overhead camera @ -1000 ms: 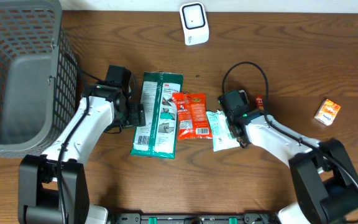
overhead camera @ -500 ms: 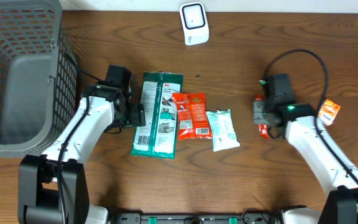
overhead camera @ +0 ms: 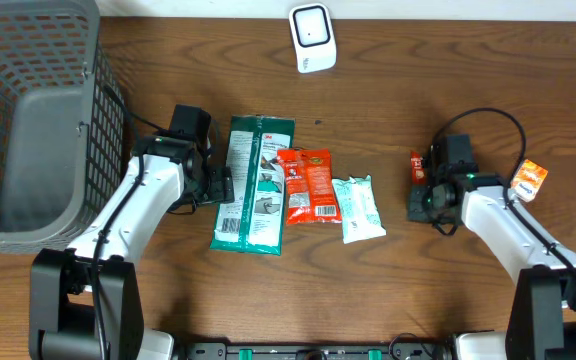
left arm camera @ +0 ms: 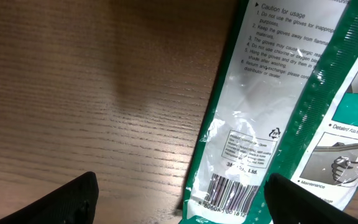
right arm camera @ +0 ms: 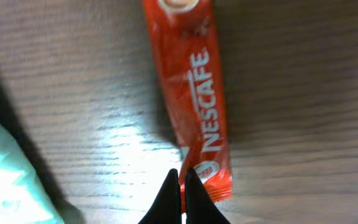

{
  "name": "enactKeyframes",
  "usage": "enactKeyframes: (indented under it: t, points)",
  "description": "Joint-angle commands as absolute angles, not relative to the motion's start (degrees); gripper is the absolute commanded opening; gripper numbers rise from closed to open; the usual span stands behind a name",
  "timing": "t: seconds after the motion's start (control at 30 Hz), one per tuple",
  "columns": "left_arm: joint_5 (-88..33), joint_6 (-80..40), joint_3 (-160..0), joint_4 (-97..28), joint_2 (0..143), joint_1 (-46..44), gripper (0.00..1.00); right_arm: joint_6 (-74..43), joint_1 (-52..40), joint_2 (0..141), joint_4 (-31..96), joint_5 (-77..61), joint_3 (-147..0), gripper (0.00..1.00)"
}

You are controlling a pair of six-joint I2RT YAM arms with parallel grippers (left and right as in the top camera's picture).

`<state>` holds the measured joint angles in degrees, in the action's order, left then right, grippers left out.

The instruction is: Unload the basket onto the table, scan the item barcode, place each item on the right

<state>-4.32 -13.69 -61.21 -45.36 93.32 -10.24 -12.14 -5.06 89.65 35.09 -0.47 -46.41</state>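
Note:
I have my right gripper shut above the red Nescafe stick's near end (right arm camera: 219,182). Next I will open it again, then lower it to grab the white lettering (right arm camera: 205,102).
A red Nescafe stick (overhead camera: 417,165) lies flat on the table at the right. My right gripper (overhead camera: 417,200) is over its near end. In the right wrist view the gripper (right arm camera: 182,186) is shut, its tips meeting at the lower left corner of the stick (right arm camera: 194,93); a pinch on the edge does not show. The white scanner (overhead camera: 311,38) stands at the back middle. My left gripper (overhead camera: 222,186) stands wide open at the left edge of a green pack (overhead camera: 255,185). In the left wrist view the gripper (left arm camera: 182,205) straddles that pack's barcode (left arm camera: 232,196).
An orange-red pouch (overhead camera: 306,185) and a white and teal pack (overhead camera: 360,208) lie beside the green pack. A small orange box (overhead camera: 528,180) sits at the far right. A grey basket (overhead camera: 28,120) fills the left side. A black cable loops above the right arm.
My right arm swung from the white and teal pack over to the Nescafe stick, and its jaws closed on the way. The left arm and the packs stayed put.

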Motion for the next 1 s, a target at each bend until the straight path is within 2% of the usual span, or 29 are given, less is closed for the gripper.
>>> enactKeyframes:
  t: [0.0,0.33,0.57,0.77,0.83,0.97]
  points:
    - [-3.81,-13.85,-61.45,-45.54,93.25,-10.22,0.86,-14.9,-5.52,90.19,34.06,-1.41,-44.47,0.01]
    - [-3.84,-13.85,-61.45,-45.54,93.25,-10.22,0.86,-14.76,-6.33,89.8,30.26,-7.55,-41.56,0.01]
    - [-3.81,-13.85,-61.45,-45.54,93.25,-10.22,0.86,-9.65,-6.33,85.67,39.81,-9.47,-51.7,0.07]
    - [-3.84,-13.87,-61.45,-45.54,93.25,-10.22,0.86,-6.94,-6.31,84.23,43.16,-5.32,-57.06,0.27]
    - [-3.81,-13.87,-61.45,-45.54,93.25,-10.22,0.86,-6.94,-6.24,84.51,43.07,-2.68,-56.75,0.38]
    - [-3.81,-13.87,-61.45,-45.54,93.25,-10.22,0.86,-4.03,-5.67,85.56,41.54,0.34,-54.96,0.49]
